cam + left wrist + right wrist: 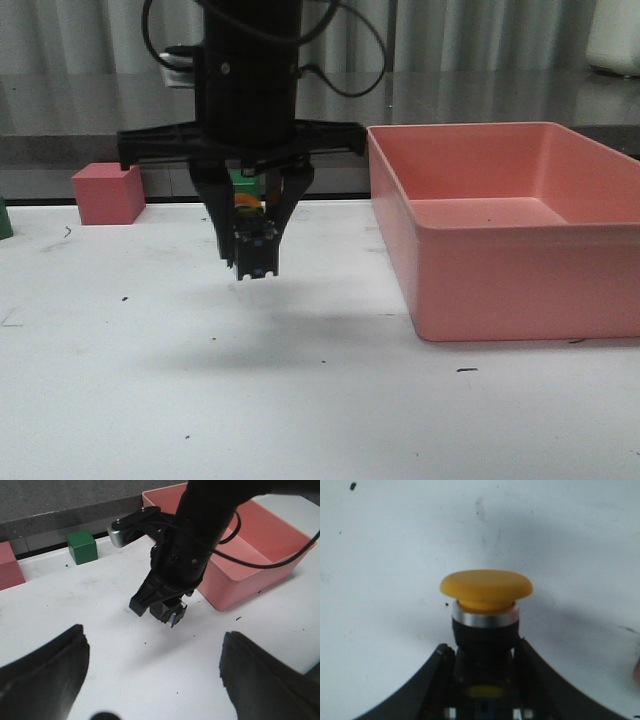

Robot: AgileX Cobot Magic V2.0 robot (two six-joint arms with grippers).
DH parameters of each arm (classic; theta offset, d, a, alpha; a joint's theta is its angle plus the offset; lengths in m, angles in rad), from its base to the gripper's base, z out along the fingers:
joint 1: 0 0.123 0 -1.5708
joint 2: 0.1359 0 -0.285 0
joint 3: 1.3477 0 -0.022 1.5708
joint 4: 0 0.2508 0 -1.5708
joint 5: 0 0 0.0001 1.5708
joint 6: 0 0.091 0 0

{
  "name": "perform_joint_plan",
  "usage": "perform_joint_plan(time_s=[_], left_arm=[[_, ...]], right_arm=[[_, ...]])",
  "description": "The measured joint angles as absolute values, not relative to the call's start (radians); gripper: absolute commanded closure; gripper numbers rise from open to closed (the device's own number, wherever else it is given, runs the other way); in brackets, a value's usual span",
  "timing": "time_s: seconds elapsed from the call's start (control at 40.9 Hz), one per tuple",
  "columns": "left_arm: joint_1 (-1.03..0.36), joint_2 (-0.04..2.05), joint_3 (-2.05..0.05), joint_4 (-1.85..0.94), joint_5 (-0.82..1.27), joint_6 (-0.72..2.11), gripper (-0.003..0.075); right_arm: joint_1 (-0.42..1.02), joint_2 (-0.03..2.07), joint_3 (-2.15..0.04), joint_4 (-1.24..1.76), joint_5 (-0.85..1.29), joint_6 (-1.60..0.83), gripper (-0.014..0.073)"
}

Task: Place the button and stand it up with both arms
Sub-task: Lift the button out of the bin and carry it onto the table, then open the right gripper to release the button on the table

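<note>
My right gripper should keep holding the button and lower it about 6 cm before letting go of it on the tabletop, because the button's black base (257, 256) is still above the white table in the front view.
My right gripper (255, 258) hangs over the middle of the white table, shut on the button (256, 248), and holds it above the surface with a shadow beneath. In the right wrist view the button's yellow mushroom cap (486, 587) and silver collar stick out past the fingertips, and the gripper (482, 652) clamps the black block base from both sides. The left wrist view shows this gripper (162, 611) and the block base (172, 616) ahead. My left gripper (155, 635) is open and empty, high over the table in front of the button. It is out of the front view.
A large pink bin (500, 235) stands right of the held button and shows in the left wrist view (260, 545). A pink cube (108, 193) sits at the back left. A green cube (82, 546) sits at the back, partly hidden behind my right gripper in the front view.
</note>
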State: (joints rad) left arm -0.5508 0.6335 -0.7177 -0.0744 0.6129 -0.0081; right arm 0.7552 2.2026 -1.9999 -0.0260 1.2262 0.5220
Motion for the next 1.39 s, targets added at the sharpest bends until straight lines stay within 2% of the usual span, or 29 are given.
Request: perform_joint_plan(time_s=[0.367,0.783,0.856,1.052,1.394], left_arm=[[-0.551,0.634,-0.718,-0.074,0.613,-0.008,0.0195],[-0.551,0.634,-0.718,-0.074,0.613,-0.008,0.0195],[-0.551,0.634,-0.718,-0.074,0.613,-0.008,0.0195],[-0.551,0.634,-0.718,-0.074,0.613,-0.008,0.0195],[-0.551,0.634,-0.718,-0.074,0.613,-0.008,0.0195]], right_arm=[[0.761,2.391,-2.170,-0.032,1.220,0.723,0.0386],[0.763,2.418,-2.181,-0.007,1.180,0.788,0.0382],[0.763,2.421,-2.181,0.000,1.180,0.789,0.0342],[0.763,2.421,-2.183,0.000,1.180,0.791,0.0151],[0.763,2.415,-2.183,0.000,1.205,0.748,0.0144]])
